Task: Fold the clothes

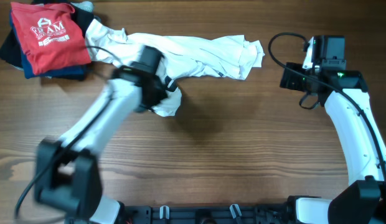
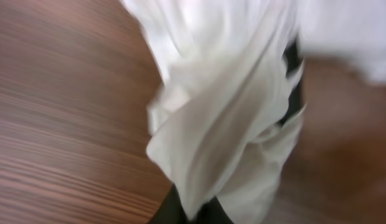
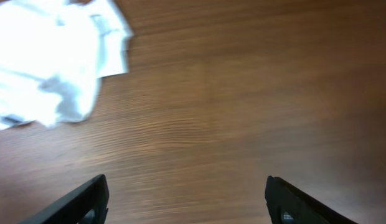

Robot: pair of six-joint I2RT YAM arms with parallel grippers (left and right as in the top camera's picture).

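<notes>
The white T-shirt needs to be spread for folding, so my right gripper should next grab it by its loose end (image 1: pixel 249 56) away from the red T-shirt (image 1: pixel 55 40).
The white T-shirt (image 1: pixel 199 55) lies bunched in a long band across the back of the table. My left gripper (image 1: pixel 163 93) is shut on a fold of it and holds that fold pulled toward the front. In the left wrist view the white cloth (image 2: pixel 224 118) hangs from between the dark fingers (image 2: pixel 192 214). My right gripper (image 1: pixel 291 79) is open and empty, to the right of the shirt's right end. In the right wrist view its fingers (image 3: pixel 187 199) are wide apart over bare wood, with the shirt's end (image 3: pixel 53 62) at the upper left.
A red T-shirt with white print (image 1: pixel 48 34) lies on folded dark navy garments (image 1: pixel 18 59) at the back left corner, touching the white shirt's left end. Bare wooden tabletop (image 1: pixel 243 143) fills the middle and front.
</notes>
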